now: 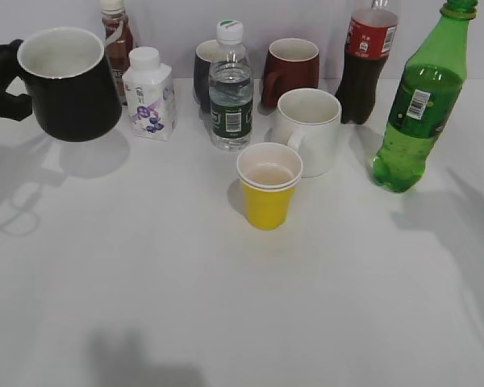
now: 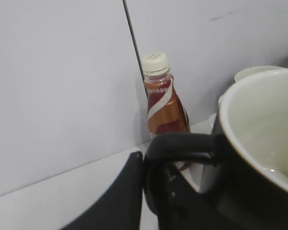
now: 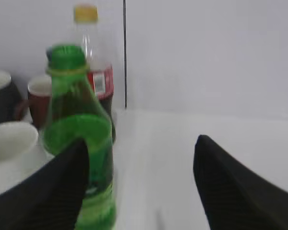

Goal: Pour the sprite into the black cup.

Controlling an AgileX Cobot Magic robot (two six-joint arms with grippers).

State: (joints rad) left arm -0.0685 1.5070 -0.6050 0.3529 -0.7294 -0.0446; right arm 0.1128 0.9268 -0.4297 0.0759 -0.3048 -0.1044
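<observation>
The sprite is standing tall with its top [image 1: 460, 6] open, so my right gripper next needs to take hold of the sprite around its labelled middle [image 1: 422, 102] to pour it into the black cup.
The black cup [image 1: 68, 85], matte black with a white inside, hangs above the table at the far left. My left gripper [image 1: 4, 76] is shut on its loop handle, as the left wrist view shows: the fingers [image 2: 151, 163] clamp the handle beside the cup's rim [image 2: 259, 143]. The sprite [image 1: 419, 105], a tall green bottle with its cap on, stands upright at the far right. In the right wrist view my right gripper [image 3: 141, 148] is open and empty, and the sprite [image 3: 79, 120] stands just beyond its left finger. The right gripper is out of the exterior view.
A yellow paper cup [image 1: 268, 189] stands mid-table, with a white mug [image 1: 310, 129] behind it. Along the back stand a brown drink bottle [image 1: 117, 40], a white milk bottle [image 1: 149, 93], a dark grey mug [image 1: 203, 72], a water bottle [image 1: 230, 89], a dark red mug [image 1: 290, 71] and a cola bottle [image 1: 367, 64].
</observation>
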